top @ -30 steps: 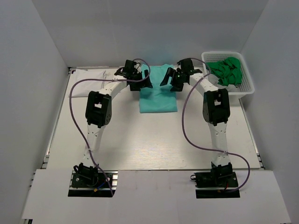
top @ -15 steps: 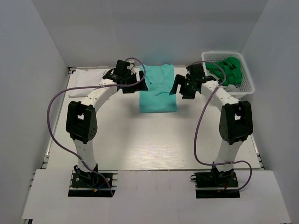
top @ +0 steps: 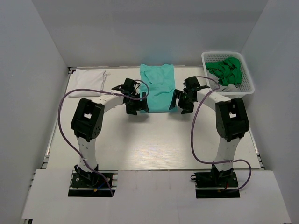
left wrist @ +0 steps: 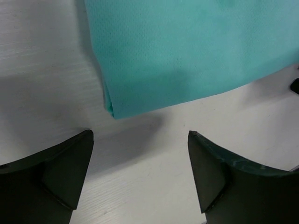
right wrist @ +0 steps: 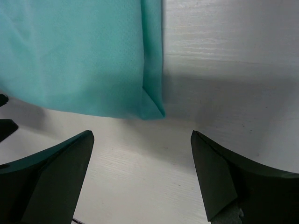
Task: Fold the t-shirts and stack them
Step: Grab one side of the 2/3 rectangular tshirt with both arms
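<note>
My left gripper is going to grab the teal t-shirt next by its near corner, opposite my right gripper's corner. Then it can fold the t-shirt's near end over.
A teal t-shirt lies folded into a long strip at the middle back of the table. My left gripper is open and empty at the strip's near left corner, just short of the cloth. My right gripper is open and empty at the near right corner. A folded white t-shirt lies at the back left. A bright green t-shirt is crumpled in the basket.
A white mesh basket stands at the back right against the wall. The white table runs from the shirt to the arm bases. Grey walls close in the left, right and back.
Both grippers have moved from the strip's far end toward me along its sides to its near corners. The teal shirt lies as long as before, reaching the back edge.
</note>
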You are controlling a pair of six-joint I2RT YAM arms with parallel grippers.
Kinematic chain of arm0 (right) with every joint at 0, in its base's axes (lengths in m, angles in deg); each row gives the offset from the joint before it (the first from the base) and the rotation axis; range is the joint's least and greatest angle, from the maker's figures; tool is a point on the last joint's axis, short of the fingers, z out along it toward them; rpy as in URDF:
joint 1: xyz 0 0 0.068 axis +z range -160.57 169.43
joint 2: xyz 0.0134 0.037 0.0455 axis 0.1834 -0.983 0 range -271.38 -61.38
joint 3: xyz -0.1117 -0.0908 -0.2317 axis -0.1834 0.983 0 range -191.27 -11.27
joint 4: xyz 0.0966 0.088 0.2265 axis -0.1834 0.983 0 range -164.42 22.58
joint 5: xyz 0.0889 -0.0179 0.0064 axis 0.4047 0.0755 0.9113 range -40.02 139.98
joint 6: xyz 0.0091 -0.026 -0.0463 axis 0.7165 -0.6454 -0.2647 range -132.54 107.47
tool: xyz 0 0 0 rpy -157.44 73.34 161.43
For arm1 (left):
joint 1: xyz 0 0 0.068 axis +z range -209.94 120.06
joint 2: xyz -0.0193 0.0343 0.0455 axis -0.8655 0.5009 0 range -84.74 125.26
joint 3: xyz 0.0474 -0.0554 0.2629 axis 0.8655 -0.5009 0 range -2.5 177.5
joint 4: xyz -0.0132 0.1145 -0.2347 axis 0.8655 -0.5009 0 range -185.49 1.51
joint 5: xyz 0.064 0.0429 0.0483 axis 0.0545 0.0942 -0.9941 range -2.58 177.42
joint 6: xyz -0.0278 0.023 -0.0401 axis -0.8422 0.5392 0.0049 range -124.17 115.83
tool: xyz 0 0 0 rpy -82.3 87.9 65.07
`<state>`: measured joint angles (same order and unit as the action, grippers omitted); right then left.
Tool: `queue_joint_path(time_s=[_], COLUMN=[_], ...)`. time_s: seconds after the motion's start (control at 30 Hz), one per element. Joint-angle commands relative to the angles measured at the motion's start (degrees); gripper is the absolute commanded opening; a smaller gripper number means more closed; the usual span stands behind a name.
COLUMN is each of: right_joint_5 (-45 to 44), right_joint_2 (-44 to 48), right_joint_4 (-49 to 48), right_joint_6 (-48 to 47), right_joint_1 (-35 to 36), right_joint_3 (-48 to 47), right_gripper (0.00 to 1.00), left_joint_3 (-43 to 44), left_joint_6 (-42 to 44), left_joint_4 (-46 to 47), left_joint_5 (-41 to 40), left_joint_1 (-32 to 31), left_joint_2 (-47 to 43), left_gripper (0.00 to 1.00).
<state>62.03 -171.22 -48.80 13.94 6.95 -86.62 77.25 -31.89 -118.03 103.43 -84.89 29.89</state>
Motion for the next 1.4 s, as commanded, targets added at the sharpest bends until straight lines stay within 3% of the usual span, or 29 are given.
queue_joint_path(time_s=[0.0,0.17,0.2,0.3,0.53,0.63,0.9,0.93,1.0,1.07,1.1,1.17,1.37], right_joint_5=[1.0,1.0,1.0,1.5,1.3,1.4,-0.7,-2.6,-3.8,-6.2,-6.7,-7.0,-8.0], right_joint_2=[-2.0,-4.1,-4.3,-5.1,-6.4,-7.5,-5.1,-3.8,-1.8,0.0,0.6,1.0,-1.8], right_joint_4=[-2.6,-3.3,-3.5,-3.3,-5.2,-4.4,-2.7,-2.9,-2.8,-2.2,-2.3,-2.7,-2.7], right_joint_6=[0.7,0.9,0.9,0.6,-0.6,-1.4,-4.4,-4.3,-4.8,-4.9,-5.6,-6.3,-5.5], right_joint_1=[-0.2,-0.2,-0.3,-0.6,-0.6,-0.4,-0.5,-0.5,-0.5,-0.6,-0.8,-0.6,-1.0], right_joint_3=[1.2,0.8,0.9,0.7,1.4,0.1,0.6,1.3,2.8,3.5,3.8,3.9,0.2], right_gripper=[0.89,0.78,0.65,0.41,0.12,0.0,0.01,0.08,0.33,0.45,0.55,0.63,0.64], left_joint_3=[-1.6,-1.6,-2.1,-2.8,-4.0,-2.4,-4.0,-4.8,-5.5,-6.0,-6.0,-6.0,-6.0], left_joint_6=[-1.3,-1.3,-1.3,-1.8,-3.7,-3.7,-4.3,-4.3,-4.3,-4.3,-4.3,-4.3,-4.3], left_joint_4=[2.7,3.3,3.9,4.4,7.4,7.4,8.8,9.4,9.4,9.4,9.4,9.4,9.4], left_joint_5=[1.8,1.1,1.1,0.4,-2.1,-3.2,-3.2,-3.2,-3.7,-3.7,-3.7,-3.7,-3.7], left_joint_1=[0.2,0.2,0.2,0.2,0.2,0.2,0.2,0.2,0.2,0.2,0.2,0.2,0.2], left_joint_2=[1.8,3.8,4.4,4.9,6.1,7.4,5.4,4.6,4.0,4.0,3.5,3.5,3.5], left_gripper=[0.88,0.72,0.65,0.49,0.24,0.02,0.0,0.0,0.0,0.0,0.0,0.0,0.0])
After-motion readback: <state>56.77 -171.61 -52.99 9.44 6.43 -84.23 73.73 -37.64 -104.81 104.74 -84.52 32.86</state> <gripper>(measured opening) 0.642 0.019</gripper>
